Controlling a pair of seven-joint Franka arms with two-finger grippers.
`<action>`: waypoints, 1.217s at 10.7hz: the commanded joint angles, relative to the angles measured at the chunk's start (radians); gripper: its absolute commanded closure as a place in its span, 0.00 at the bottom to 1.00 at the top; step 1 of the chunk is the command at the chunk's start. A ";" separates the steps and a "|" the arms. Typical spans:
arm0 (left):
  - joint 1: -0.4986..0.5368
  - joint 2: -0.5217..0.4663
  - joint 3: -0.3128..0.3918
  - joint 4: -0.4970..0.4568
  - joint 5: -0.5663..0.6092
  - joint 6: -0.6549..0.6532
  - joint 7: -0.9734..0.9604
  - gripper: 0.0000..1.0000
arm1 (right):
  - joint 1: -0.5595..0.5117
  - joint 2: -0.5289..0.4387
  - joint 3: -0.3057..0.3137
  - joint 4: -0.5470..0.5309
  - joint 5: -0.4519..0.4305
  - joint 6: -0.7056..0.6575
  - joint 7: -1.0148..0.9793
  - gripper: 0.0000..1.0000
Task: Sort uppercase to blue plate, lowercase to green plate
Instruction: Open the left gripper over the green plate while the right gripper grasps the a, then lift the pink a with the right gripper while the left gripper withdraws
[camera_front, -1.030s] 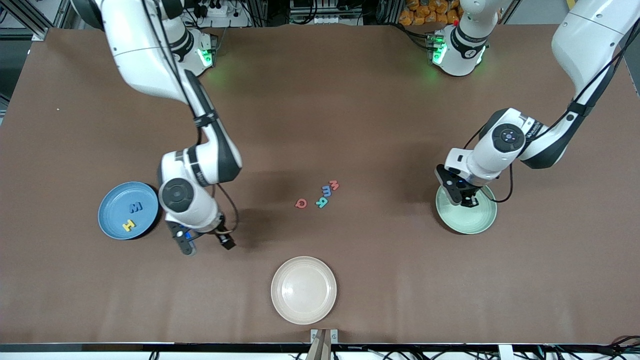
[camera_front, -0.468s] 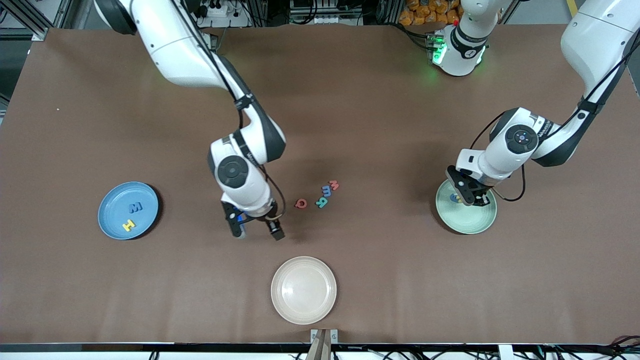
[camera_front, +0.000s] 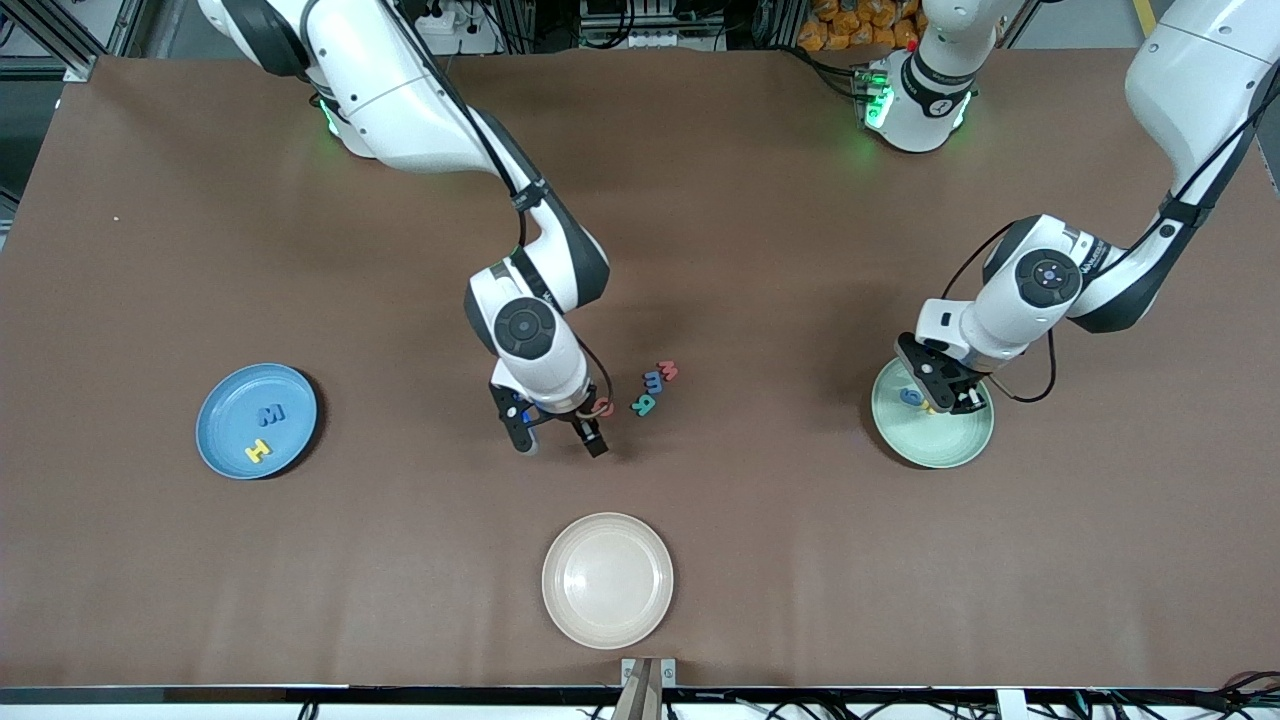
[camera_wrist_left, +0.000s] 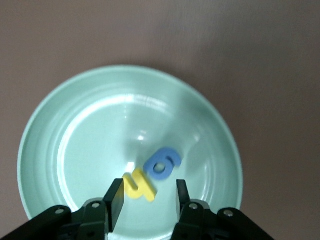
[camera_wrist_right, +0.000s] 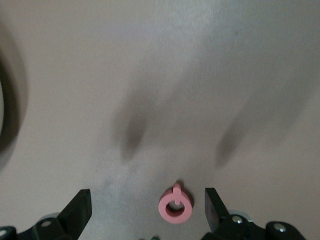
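My right gripper's fingers are above the red Q, their shadows apart from them, so they should go lower before closing.
My left gripper hangs open over the green plate. Under it lie two lowercase letters, a dark blue g and a yellow h, loose between the fingers. My right gripper is open just above the table, with the red Q between its fingers, untouched. Beside the Q lie the teal R, the light blue m and the red m. The blue plate holds the dark blue M and yellow H.
A cream plate stands near the table's edge closest to the front camera, nearer than the letter cluster. The brown table runs bare between the plates.
The right arm swept from beside the blue plate to the middle letters, ending over the red Q. The left gripper's jaws widened over the green plate and the yellow h came free.
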 joint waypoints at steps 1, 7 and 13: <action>0.012 -0.027 -0.068 -0.022 0.027 -0.018 -0.144 0.51 | 0.014 0.021 -0.004 0.017 0.023 -0.003 0.020 0.00; -0.083 -0.021 -0.108 0.008 0.027 -0.074 -0.513 0.52 | 0.039 0.055 -0.004 0.017 0.022 -0.001 0.031 0.00; -0.153 -0.001 -0.103 0.040 0.027 -0.076 -0.775 0.51 | 0.053 0.075 -0.006 0.017 0.005 0.008 0.027 1.00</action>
